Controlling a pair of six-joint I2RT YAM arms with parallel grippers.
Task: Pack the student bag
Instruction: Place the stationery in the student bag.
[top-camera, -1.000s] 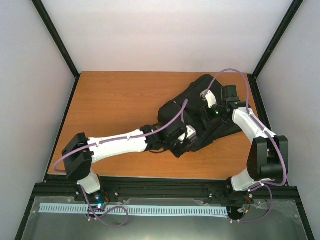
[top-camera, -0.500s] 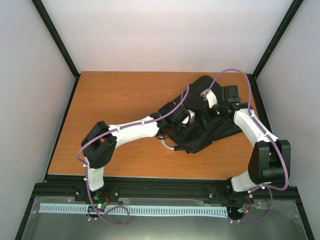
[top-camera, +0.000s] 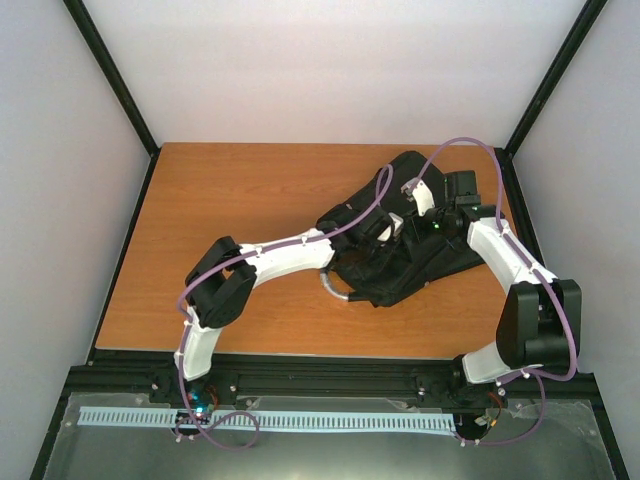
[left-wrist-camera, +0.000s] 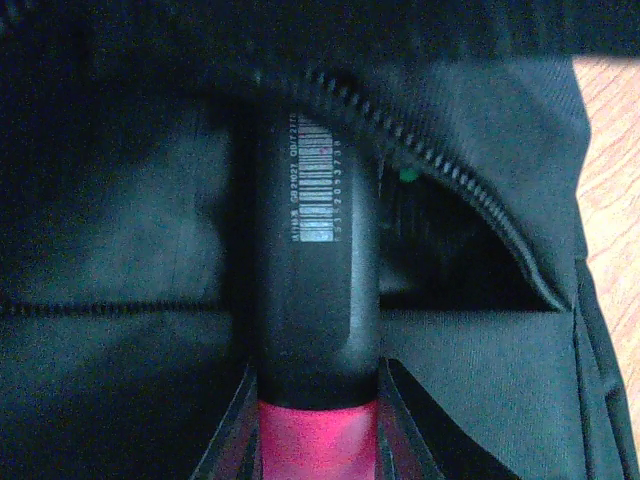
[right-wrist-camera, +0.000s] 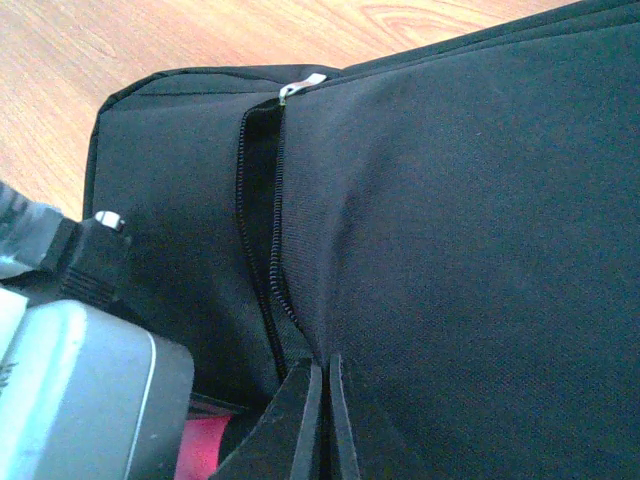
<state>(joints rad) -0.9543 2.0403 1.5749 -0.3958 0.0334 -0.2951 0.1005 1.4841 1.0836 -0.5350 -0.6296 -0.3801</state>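
The cylinder's tip is under the bag's zipper edge, so the cylinder would rest in the open zip opening with its pink end out. The left gripper should open now.
The student bag (top-camera: 425, 262), a black backpack, lies at the right middle of the table, its grey loop handle (top-camera: 335, 287) pointing left. My left gripper (top-camera: 385, 232) is at its open zip mouth, shut on a black cylinder with a pink rear end (left-wrist-camera: 315, 270) and a barcode label. The cylinder's tip points into the dark inside under the zipper edge (left-wrist-camera: 440, 165). The left gripper (left-wrist-camera: 318, 430) clamps its pink part. My right gripper (right-wrist-camera: 325, 400) is shut, pinching the bag's fabric (right-wrist-camera: 470, 230) beside the zipper and holding the flap up.
Bare wooden tabletop (top-camera: 230, 200) stretches left of the bag, with black frame posts at the back corners. The zipper pull (right-wrist-camera: 300, 85) sits at the far end of the opening. The left wrist's grey body (right-wrist-camera: 80, 390) is close beside my right fingers.
The left arm has reached forward and right, carrying the cylinder from the bag's lower left edge to its open mouth; its elbow has folded upward. The right arm has not moved.
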